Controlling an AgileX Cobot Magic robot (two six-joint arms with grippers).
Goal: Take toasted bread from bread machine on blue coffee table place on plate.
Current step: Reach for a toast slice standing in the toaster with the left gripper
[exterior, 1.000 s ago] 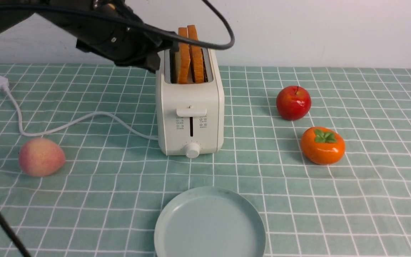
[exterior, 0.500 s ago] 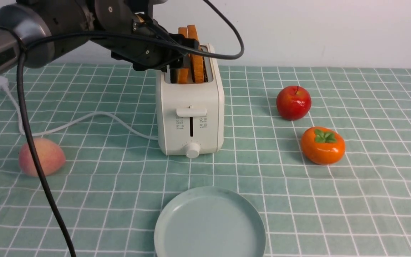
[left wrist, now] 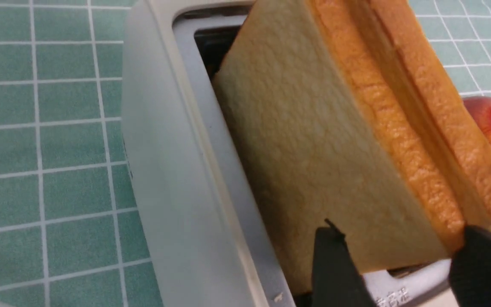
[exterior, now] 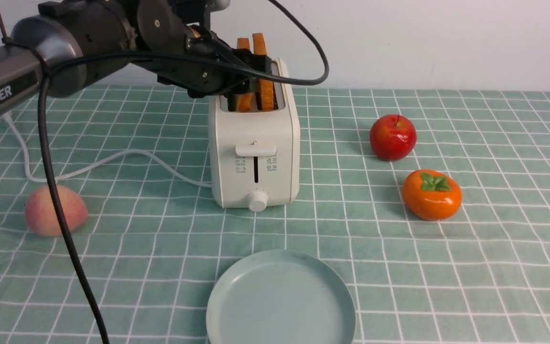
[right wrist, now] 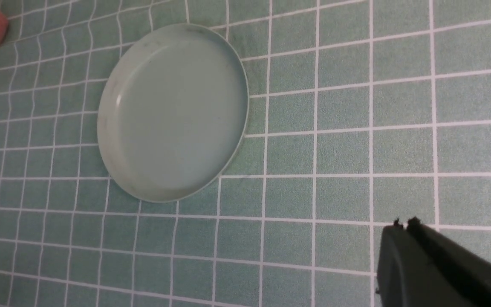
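Observation:
Next, my left gripper pinches the near slice by its exposed crust corner [left wrist: 439,244], since the toaster's slot [left wrist: 238,166] encloses the bottom of that slice.
The cream-white toaster [exterior: 256,143] stands mid-table on the green-covered coffee table [exterior: 447,267]. Two slices of toasted bread stick up from its slots, the left slice [exterior: 243,44] and the right slice [exterior: 259,40]. My left gripper [exterior: 248,76] reaches in from the left at the toaster's top. In the left wrist view it [left wrist: 403,264] is open, with one finger on each side of the near slice [left wrist: 313,140], by its lower corner. The plate [exterior: 280,301] lies bare in front of the toaster. My right gripper [right wrist: 403,222] is shut and hovers over the cloth beside the plate [right wrist: 173,111].
A red apple [exterior: 393,137] and an orange persimmon [exterior: 431,194] sit to the right of the toaster. A peach [exterior: 55,210] lies at the left. The toaster's white cord [exterior: 112,156] runs across the left of the cloth. A white wall stands behind.
The left arm has swung in and come down at the toaster's top. Its jaws have opened and now sit around the left slice. The toast stays in its slots.

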